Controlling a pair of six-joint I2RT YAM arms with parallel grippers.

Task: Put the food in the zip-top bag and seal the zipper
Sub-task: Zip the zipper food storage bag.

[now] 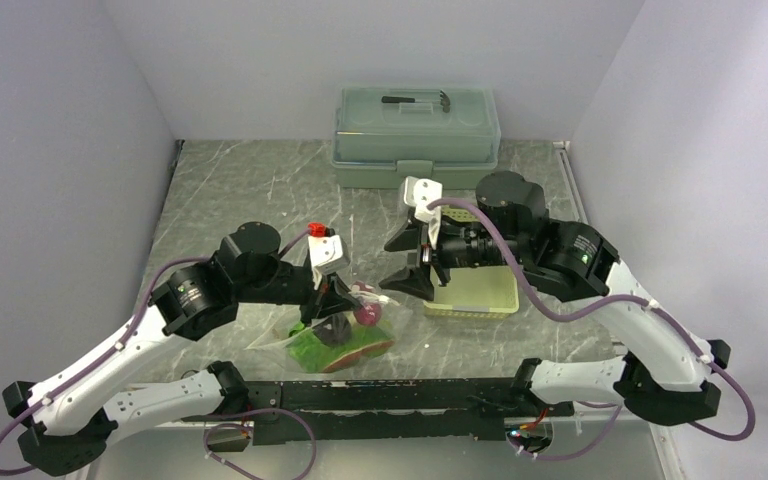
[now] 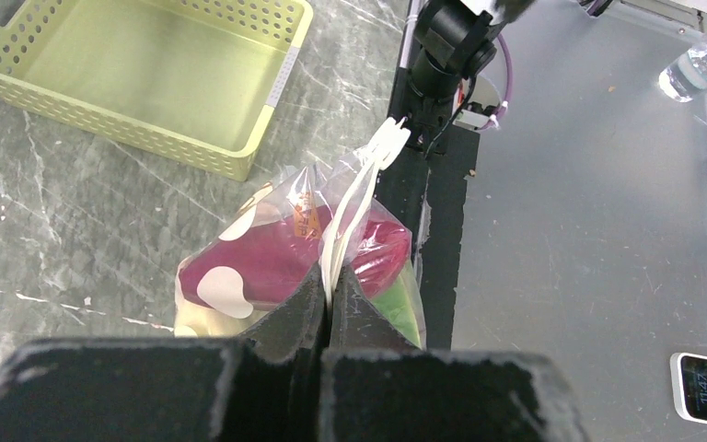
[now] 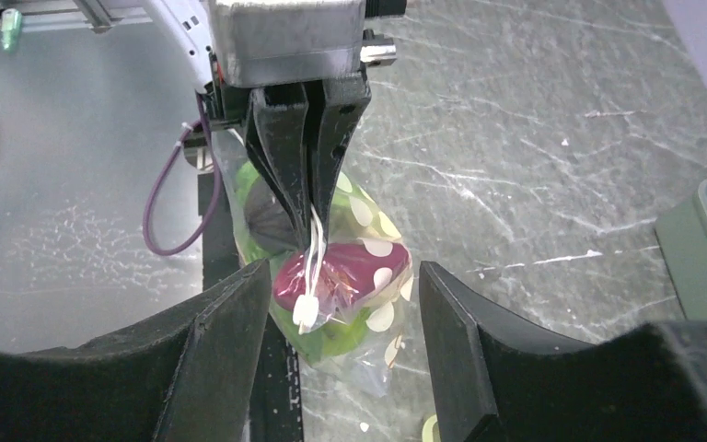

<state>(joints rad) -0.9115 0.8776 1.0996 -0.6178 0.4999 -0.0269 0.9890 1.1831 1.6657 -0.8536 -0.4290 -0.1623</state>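
Observation:
The zipper's loose end (image 1: 390,300) (image 3: 306,313) sits just beyond the white slider, so my right gripper should grip it next and leave the slider free for my left gripper to seal.
The zip-top bag (image 1: 332,338) lies near the table's front edge, clear with white dots. Through it I see the magenta-purple root (image 3: 345,272), green lettuce (image 1: 312,352), a dark round piece (image 3: 267,219) and a red watermelon edge (image 1: 365,352). My left gripper (image 1: 322,308) is shut on the zipper (image 2: 357,198), the white strips at the bag's mouth, and its fingers (image 2: 299,299) pinch them upright. My right gripper (image 3: 342,281) is open and empty, a little to the right of the bag, with the bag's free end between its jaws in the right wrist view.
The pale yellow-green perforated tray (image 1: 480,298) sits just right of the bag, under my right arm, and looks empty in the left wrist view (image 2: 147,74). The lidded grey-green box (image 1: 415,135) stands at the back. A black rail (image 1: 390,395) runs along the front edge.

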